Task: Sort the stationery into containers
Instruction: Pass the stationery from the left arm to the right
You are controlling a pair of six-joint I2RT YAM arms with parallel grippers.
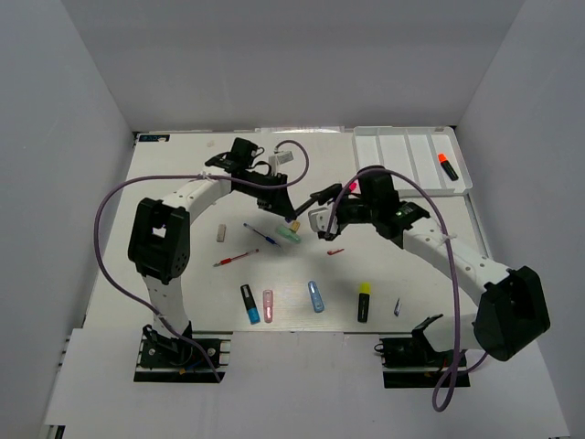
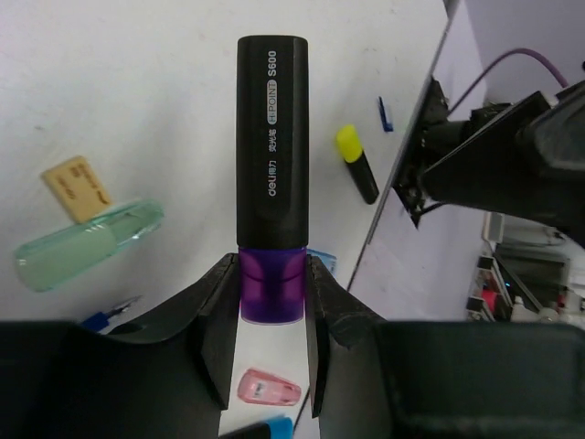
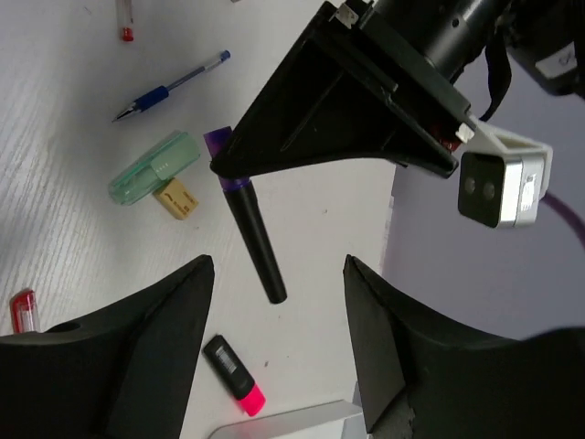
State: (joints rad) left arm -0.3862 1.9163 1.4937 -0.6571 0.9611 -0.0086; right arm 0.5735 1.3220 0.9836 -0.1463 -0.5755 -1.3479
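I should grab the highlighter's black body (image 1: 304,207) with my right gripper next. Then my right gripper can take over the purple-capped highlighter for the white divided tray (image 1: 402,151).
My left gripper (image 2: 271,274) is shut on the purple cap of a black highlighter (image 2: 271,155), which hangs above the table. The same highlighter (image 3: 251,233) shows in the right wrist view, just ahead of my right gripper (image 3: 279,274), which is open and empty. In the top view the left gripper (image 1: 287,216) and right gripper (image 1: 318,229) face each other mid-table. The white divided tray (image 1: 402,151) stands at the back right, with an orange-capped highlighter (image 1: 447,166) in its right compartment.
A green capsule (image 1: 289,236), blue pen (image 1: 260,233), red pen (image 1: 236,259) and tan eraser (image 1: 220,233) lie below the grippers. Near the front lie a teal-capped highlighter (image 1: 249,305), pink capsule (image 1: 269,305), blue capsule (image 1: 316,296) and yellow-capped highlighter (image 1: 364,302). A pink-capped highlighter (image 3: 233,368) lies under my right gripper.
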